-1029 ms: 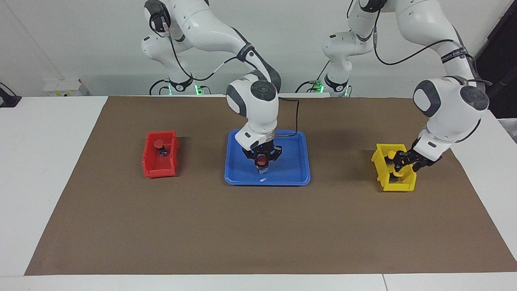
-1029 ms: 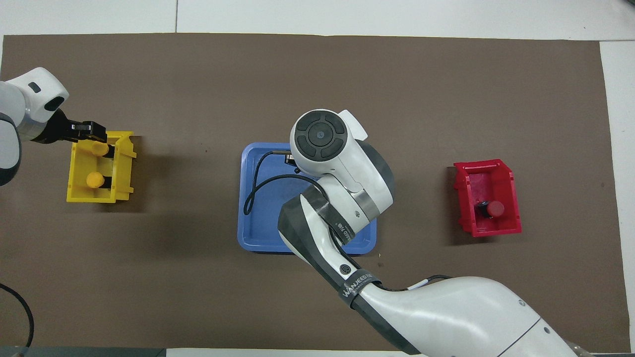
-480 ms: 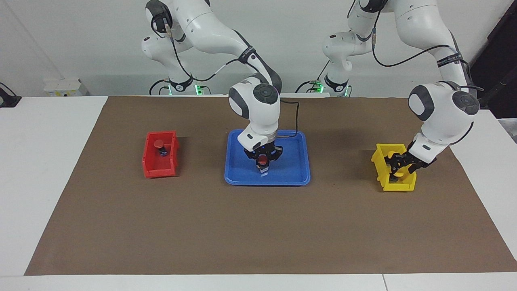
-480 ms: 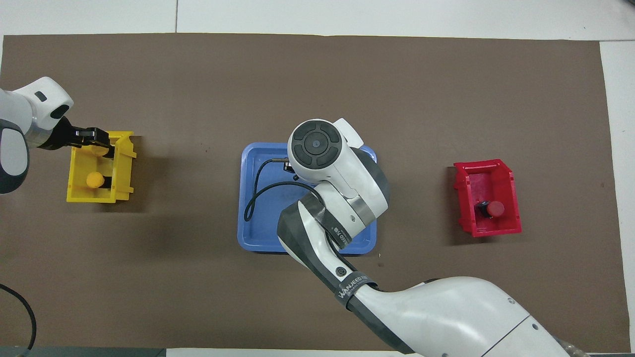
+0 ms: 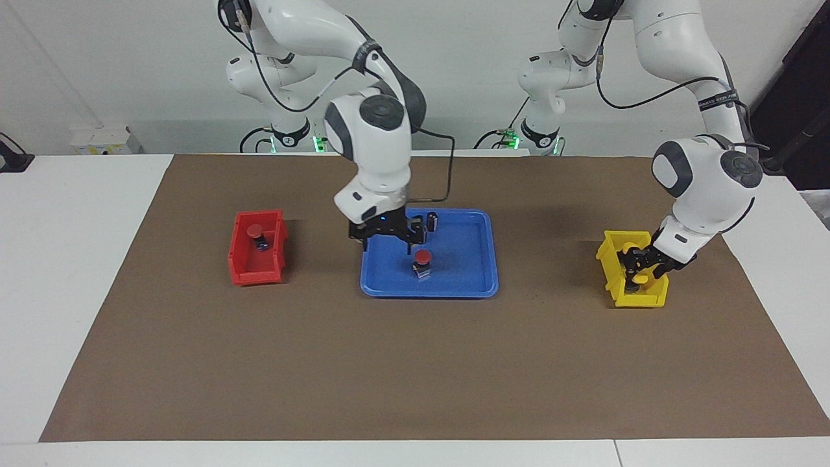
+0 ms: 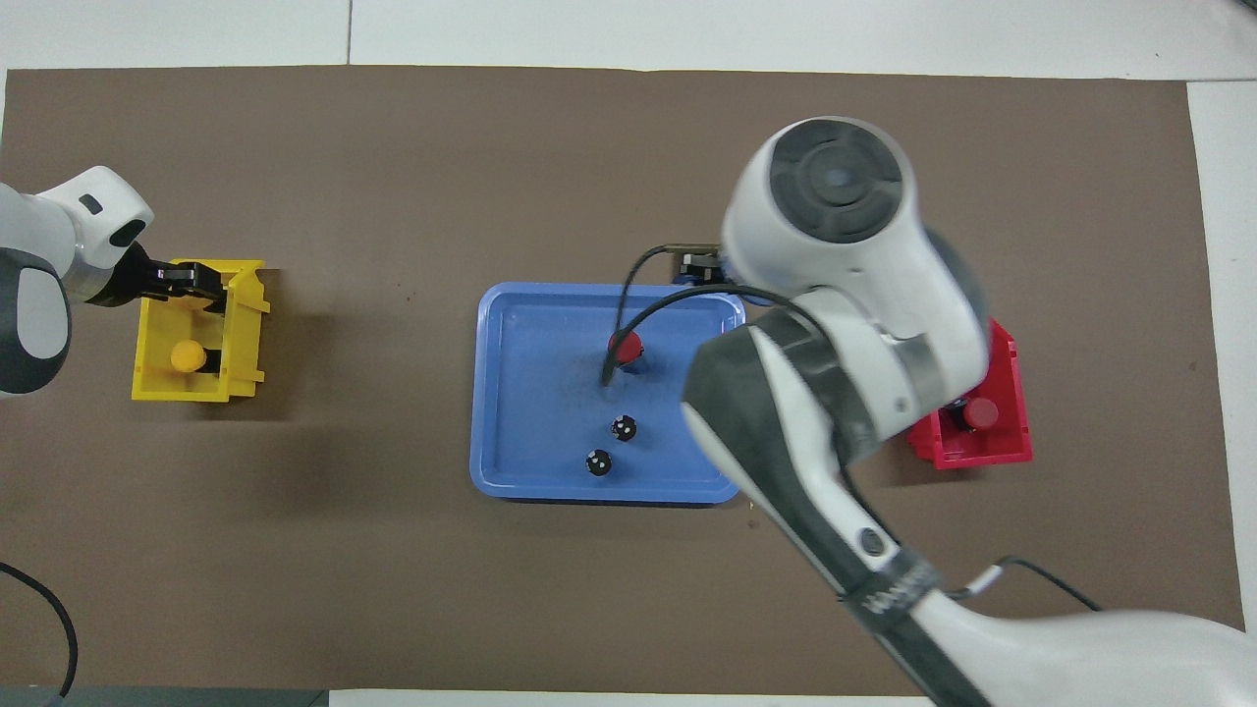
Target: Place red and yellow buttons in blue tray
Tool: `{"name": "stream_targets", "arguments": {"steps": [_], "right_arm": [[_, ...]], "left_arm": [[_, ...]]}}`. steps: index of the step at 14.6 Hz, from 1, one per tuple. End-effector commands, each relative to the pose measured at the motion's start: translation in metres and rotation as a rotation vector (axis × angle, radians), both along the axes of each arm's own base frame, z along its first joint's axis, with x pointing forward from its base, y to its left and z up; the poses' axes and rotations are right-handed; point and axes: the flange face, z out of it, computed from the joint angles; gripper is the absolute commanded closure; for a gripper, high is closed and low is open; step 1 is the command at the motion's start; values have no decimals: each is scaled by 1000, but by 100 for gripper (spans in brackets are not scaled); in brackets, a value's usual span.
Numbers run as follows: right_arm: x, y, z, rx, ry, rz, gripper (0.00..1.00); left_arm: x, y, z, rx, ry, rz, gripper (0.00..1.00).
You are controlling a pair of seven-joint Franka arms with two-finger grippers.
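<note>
My right gripper grips the second red button by its round body [image 6: 979, 413] next, to add it to the blue tray [image 6: 545, 389].
One red button [image 5: 422, 258] stands upright in the blue tray [image 5: 468, 272], apart from any gripper; it also shows in the overhead view [image 6: 625, 346]. My right gripper [image 5: 387, 242] is open and empty, raised over the tray's edge toward the right arm's end. A second red button [image 5: 256, 230] sits in the red bin [image 5: 249, 272]. My left gripper [image 5: 639, 262] is down inside the yellow bin [image 5: 639, 298], at the button farther from the robots, which it mostly hides. The other yellow button [image 6: 184, 355] sits free in the yellow bin [image 6: 157, 388].
Two capless dark cylinders [image 6: 623, 427] [image 6: 596, 463] stand in the blue tray [image 6: 496, 393], nearer to the robots than the red button. The red bin [image 6: 1011, 452] is partly covered by the right arm in the overhead view. A brown mat [image 5: 415, 363] covers the table.
My right gripper has opened, left the red button standing in the tray, and risen toward the red bin's end. My left gripper has sunk a little deeper into the yellow bin.
</note>
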Motion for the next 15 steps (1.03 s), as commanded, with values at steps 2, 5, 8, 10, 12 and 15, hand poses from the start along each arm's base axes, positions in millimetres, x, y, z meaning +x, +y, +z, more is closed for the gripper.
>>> {"name": "stream_targets", "arguments": {"steps": [2, 5, 8, 10, 12, 15], "right_arm": [[-80, -117, -30, -14, 34, 96, 0], [-94, -187, -64, 8, 7, 163, 3], [-96, -226, -74, 45, 27, 159, 18], [-101, -225, -89, 68, 32, 137, 28], [-102, -224, -104, 67, 28, 147, 28], [-107, -225, -127, 63, 10, 153, 30]], "left_arm": [[-5, -4, -11, -14, -45, 16, 53], [-1, -1, -5, -13, -41, 18, 99], [23, -2, 60, 1, 1, -7, 99], [39, -39, 129, 42, -7, -50, 99], [42, -101, 137, 72, 29, -17, 99], [7, -231, 125, 48, 18, 110, 99]]}}
